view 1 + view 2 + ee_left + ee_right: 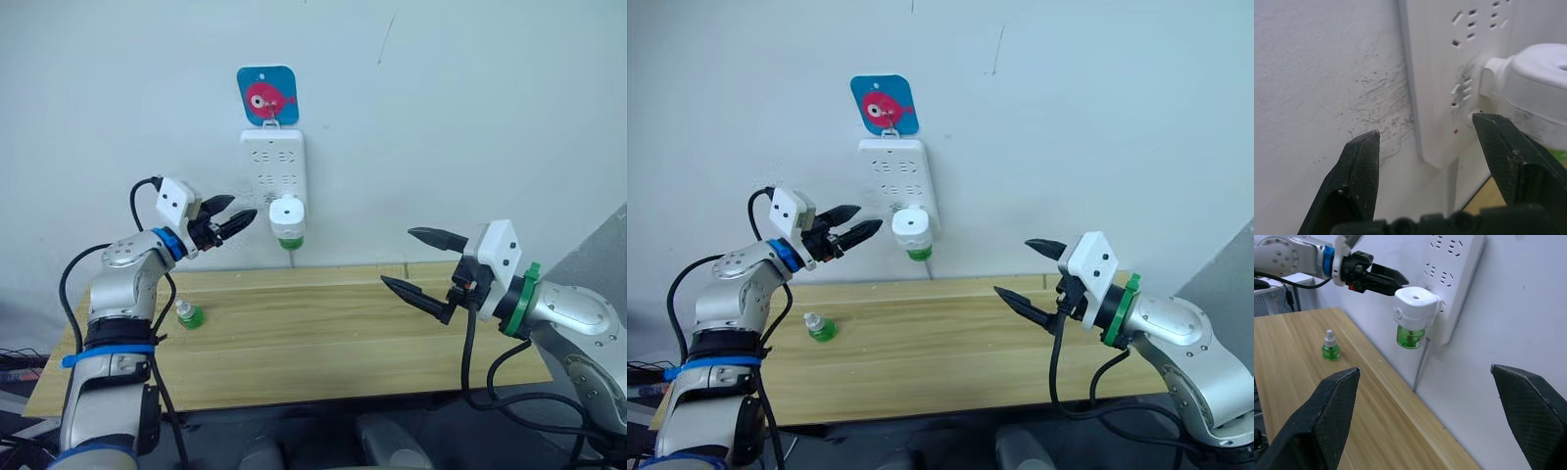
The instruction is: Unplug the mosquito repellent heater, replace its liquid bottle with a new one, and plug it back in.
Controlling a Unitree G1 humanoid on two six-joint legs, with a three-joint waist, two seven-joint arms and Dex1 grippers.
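Observation:
The heater's green bottle (pixel 291 244) needs to stay free for swapping, so my right gripper should next grip the heater by its white housing (pixel 287 212).
The white mosquito repellent heater (pixel 287 212) is plugged into the lower right of the wall power strip (pixel 272 166), with a green liquid bottle (pixel 288 240) screwed in under it. A second green liquid bottle (pixel 188 314) stands on the wooden table (pixel 323 333) at the left. My left gripper (pixel 238 216) is open, just left of the heater, its fingertips near the strip's lower edge and touching nothing. My right gripper (pixel 423 261) hangs wide open and empty over the table's right side, well clear of the heater.
The power strip hangs from a blue hook plate with a red fish (pixel 267 95) on the white wall. Its cable (pixel 291 258) drops behind the table. The table's far edge meets the wall. A grey surface (pixel 598 259) rises at the far right.

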